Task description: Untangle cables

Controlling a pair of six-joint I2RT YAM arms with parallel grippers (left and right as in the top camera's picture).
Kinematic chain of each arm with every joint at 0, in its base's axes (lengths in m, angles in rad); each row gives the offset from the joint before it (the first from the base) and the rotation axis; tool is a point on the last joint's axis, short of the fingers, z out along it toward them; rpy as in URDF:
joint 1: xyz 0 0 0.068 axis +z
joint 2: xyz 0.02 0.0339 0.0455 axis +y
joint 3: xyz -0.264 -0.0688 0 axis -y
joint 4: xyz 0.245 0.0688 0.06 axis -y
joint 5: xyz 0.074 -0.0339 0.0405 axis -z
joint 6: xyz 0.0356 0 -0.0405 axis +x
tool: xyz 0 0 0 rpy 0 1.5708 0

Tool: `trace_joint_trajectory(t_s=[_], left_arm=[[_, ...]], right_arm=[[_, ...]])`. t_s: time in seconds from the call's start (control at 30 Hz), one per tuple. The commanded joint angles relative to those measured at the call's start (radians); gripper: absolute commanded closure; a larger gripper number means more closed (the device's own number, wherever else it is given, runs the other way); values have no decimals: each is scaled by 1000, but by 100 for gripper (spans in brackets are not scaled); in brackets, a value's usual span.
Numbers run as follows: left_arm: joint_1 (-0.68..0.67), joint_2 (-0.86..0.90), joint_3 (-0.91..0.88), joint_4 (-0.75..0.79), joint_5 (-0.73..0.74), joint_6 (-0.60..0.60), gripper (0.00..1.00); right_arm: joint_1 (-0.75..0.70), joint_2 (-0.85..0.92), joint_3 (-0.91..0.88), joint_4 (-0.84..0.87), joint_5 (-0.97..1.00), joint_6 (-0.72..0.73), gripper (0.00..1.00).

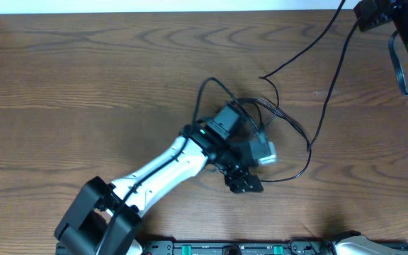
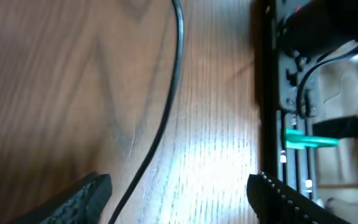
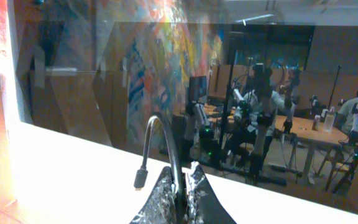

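Observation:
The single piece of black cable needs to be untangled from the rest, so my left gripper needs to grab it next at the near edge of the tangle.
A loose tangle of thin black cables [image 1: 264,113] lies mid-table. My left gripper [image 1: 244,182] hovers low at the tangle's near edge. In the left wrist view the left gripper [image 2: 179,199] stands open. One black cable [image 2: 169,106] runs along the wood between its fingers, closer to the left finger [image 2: 86,196] and not pinched. My right gripper [image 1: 367,15] is raised at the far right corner. In its wrist view the right gripper [image 3: 180,177] is shut on a black cable [image 3: 166,134] whose plug [image 3: 140,180] droops over. Two strands [image 1: 331,78] rise from the tangle toward it.
The left arm [image 1: 161,166] reaches in from the near left. A black rail with green clips [image 2: 297,137] runs along the table's near edge, in front of the left gripper. The table's far edge [image 1: 154,13] meets a white wall.

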Motion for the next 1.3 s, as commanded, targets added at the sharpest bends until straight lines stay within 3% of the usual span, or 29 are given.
trace_joint_trajectory(t_s=[0.0,0.2,0.67,0.9,1.1,1.17,1.23,1.27], left_arm=[[-70,6,8,26,-208,13,23],[-123,29,4,128,-344,5,22],[-147,216,4,268,-344,-71,22],[-169,228,4,285,-344,-71,21],[-179,226,5,290,-187,-71,17],[-179,226,5,293,-187,-71,47],[-179,226,5,294,-225,-70,89],[-179,226,5,291,-272,-71,93]], right_arm=[[-5,-10,9,-5,-6,13,99],[-5,-10,9,-24,-6,13,99],[-5,-10,9,-39,-5,-13,99],[-5,-10,9,-49,-5,-13,99],[-6,-10,9,-60,-5,-13,99],[-8,-10,9,-60,-5,-13,99],[-7,-10,9,-60,-5,-13,99],[-8,-10,9,-61,-5,-13,99]])
